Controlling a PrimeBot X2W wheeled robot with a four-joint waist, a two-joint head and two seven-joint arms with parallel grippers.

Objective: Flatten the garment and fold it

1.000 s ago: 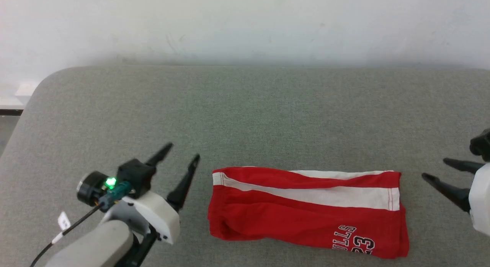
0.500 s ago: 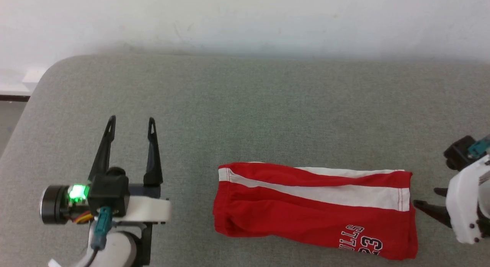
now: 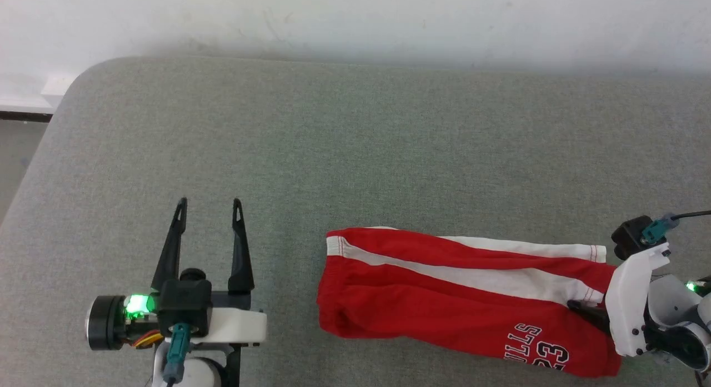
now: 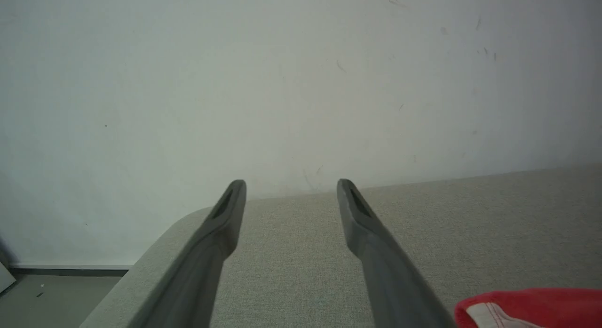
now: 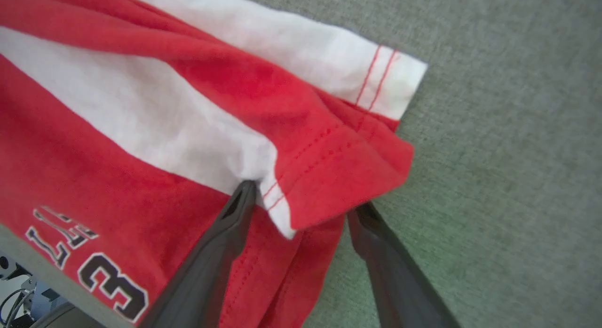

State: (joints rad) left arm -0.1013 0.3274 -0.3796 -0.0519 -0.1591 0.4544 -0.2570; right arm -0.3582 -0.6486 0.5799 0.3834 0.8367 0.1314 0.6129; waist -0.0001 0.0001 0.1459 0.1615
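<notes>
My right gripper needs to grab the garment by its stitched hem (image 3: 586, 295) (image 5: 285, 206) next, to fold the garment into a compact bundle.
The garment (image 3: 444, 298), red shorts with a white side stripe and a "23" print, lies folded lengthwise on the grey padded surface (image 3: 355, 142), right of centre. My right gripper (image 3: 590, 310) is at its right hem with its jaws open. In the right wrist view the right gripper (image 5: 303, 198) straddles a raised fold of that hem (image 5: 329, 172), with one finger on top of the fabric and the other at its edge. My left gripper (image 3: 209, 202) stands open well left of the garment, pointing at the wall and holding nothing. The left gripper (image 4: 290, 184) has a corner of the garment (image 4: 526, 309) to its lower right.
A white wall (image 3: 355, 15) runs along the far edge of the surface. The surface's rounded left corner (image 3: 83, 76) drops to the floor (image 3: 16, 154). Open grey surface lies behind the garment and between it and the left gripper.
My right gripper came in from the right onto the garment's right hem, which is now bunched and lifted. My left gripper turned away from the garment toward the wall. The head camera shifted.
</notes>
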